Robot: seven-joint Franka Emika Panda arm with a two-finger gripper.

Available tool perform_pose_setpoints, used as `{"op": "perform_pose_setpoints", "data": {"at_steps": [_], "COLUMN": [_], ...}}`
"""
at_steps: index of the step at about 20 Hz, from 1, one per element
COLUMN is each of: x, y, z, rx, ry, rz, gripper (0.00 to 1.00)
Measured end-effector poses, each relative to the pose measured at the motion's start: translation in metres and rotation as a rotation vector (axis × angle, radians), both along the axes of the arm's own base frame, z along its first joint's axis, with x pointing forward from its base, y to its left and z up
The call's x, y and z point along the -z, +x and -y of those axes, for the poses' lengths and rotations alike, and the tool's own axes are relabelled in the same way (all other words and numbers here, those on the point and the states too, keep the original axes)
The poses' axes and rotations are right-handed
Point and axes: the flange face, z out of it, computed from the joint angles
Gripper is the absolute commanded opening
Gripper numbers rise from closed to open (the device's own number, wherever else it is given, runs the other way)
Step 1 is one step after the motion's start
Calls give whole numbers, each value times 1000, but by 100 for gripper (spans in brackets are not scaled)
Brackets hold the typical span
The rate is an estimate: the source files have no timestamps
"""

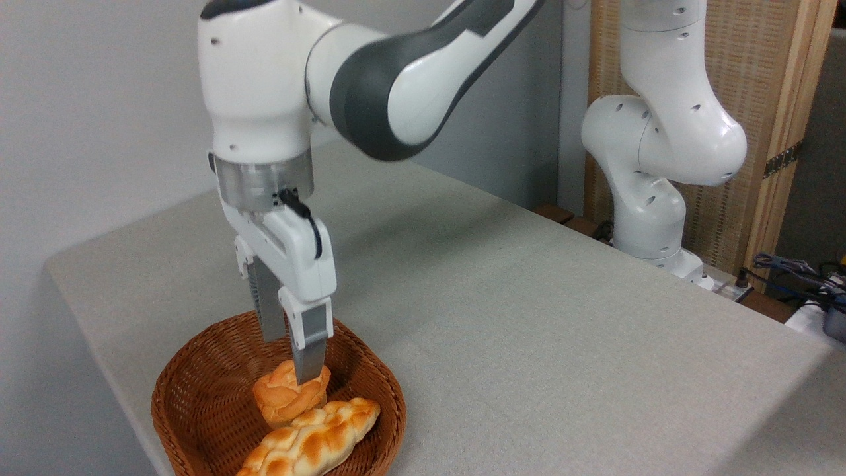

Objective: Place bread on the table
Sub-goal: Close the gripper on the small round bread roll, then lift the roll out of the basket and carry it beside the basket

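Note:
I need to put the small round golden-orange bread on the tabletop, so I should grab its knotted top (279, 381) next.
The bread (285, 400), a small round golden bun with a knotted top, sits in the brown wicker basket (192, 390) at the front left of the grey-beige table (502, 311). My gripper (289, 360) points straight down into the basket, right over the bun. Its fingers stand apart. The near fingertip (308, 370) overlaps the bun's top, and the far finger (269, 317) ends just behind the bun. The bun still rests in the basket, leaning on a long braided loaf (310, 439).
The basket stands close to the table's front-left edge. The arm's white base (651, 218) stands at the table's far right, with cables (793, 271) and a wooden panel behind it. A grey wall runs along the left.

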Motion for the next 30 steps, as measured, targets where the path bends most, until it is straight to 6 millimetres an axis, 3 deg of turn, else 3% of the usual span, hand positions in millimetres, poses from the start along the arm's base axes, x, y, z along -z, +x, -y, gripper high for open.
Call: {"op": "perform_pose_setpoints", "data": {"at_steps": [3, 6, 10, 14, 16, 30], "x": [21, 30, 47, 57, 61, 61], "y": [3, 3, 3, 7, 9, 9], "z": [6, 6, 9, 15, 16, 16], "rx": [10, 17, 23, 37, 42, 44], "ry": [-4, -4, -5, -8, -9, -9], "rz": [-2, -15, -44, -37, -36, -34], "gripper": [100, 100, 94, 58, 48, 47]}}
